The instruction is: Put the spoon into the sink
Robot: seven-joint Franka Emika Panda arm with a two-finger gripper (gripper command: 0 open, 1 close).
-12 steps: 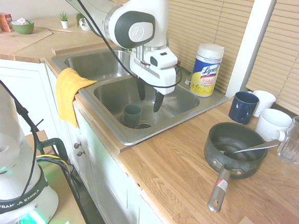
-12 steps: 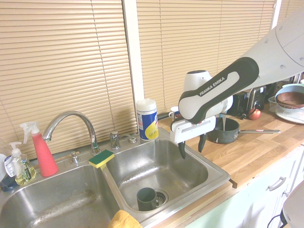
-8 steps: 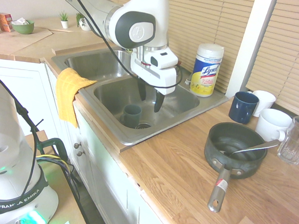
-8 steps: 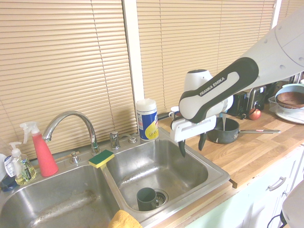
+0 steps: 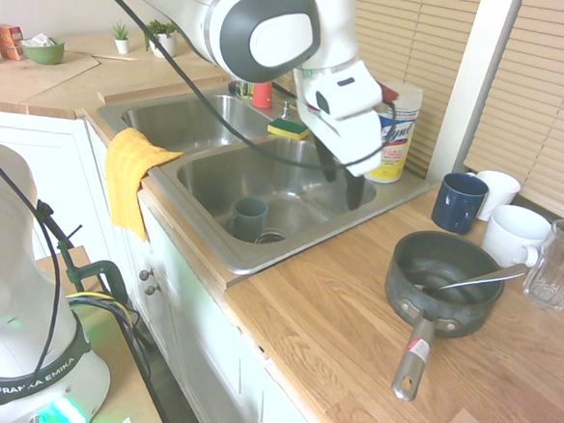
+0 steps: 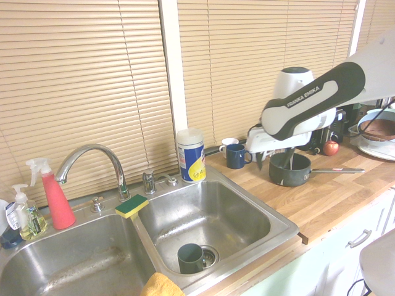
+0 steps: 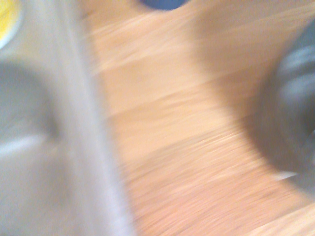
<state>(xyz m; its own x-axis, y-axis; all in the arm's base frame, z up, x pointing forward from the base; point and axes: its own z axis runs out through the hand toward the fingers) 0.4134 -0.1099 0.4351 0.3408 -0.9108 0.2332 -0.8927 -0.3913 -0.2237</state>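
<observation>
My gripper will grab the spoon's handle resting up on the saucepan's rim [image 7: 286,175] to put the spoon into the sink, because the saucepan's sides close around the rest of the spoon.
The slim silver spoon [image 5: 482,279] lies in the dark grey saucepan [image 5: 423,270] on the wooden counter, its handle resting on the rim toward the mugs. The steel double sink [image 5: 303,192] lies to the left; its right basin [image 6: 216,216] holds a dark cup [image 5: 249,219]. My gripper [image 5: 341,181] hangs open and empty above the sink's right edge, between basin and saucepan. In the second exterior view the gripper [image 6: 274,161] stands just in front of the pan [image 6: 290,174]. The wrist view is blurred: sink rim [image 7: 93,147], counter and the pan's dark edge [image 7: 295,113].
A Lysol canister [image 5: 401,133] stands behind the gripper. A navy mug [image 5: 457,201], white mugs [image 5: 515,235] and a glass [image 5: 559,265] crowd behind the pan. A sponge [image 5: 288,128], a faucet [image 6: 92,160] and a yellow cloth [image 5: 130,172] sit around the sink.
The arm has swung from above the right basin toward the counter and the saucepan. The gripper stays open and empty. The spoon has not moved.
</observation>
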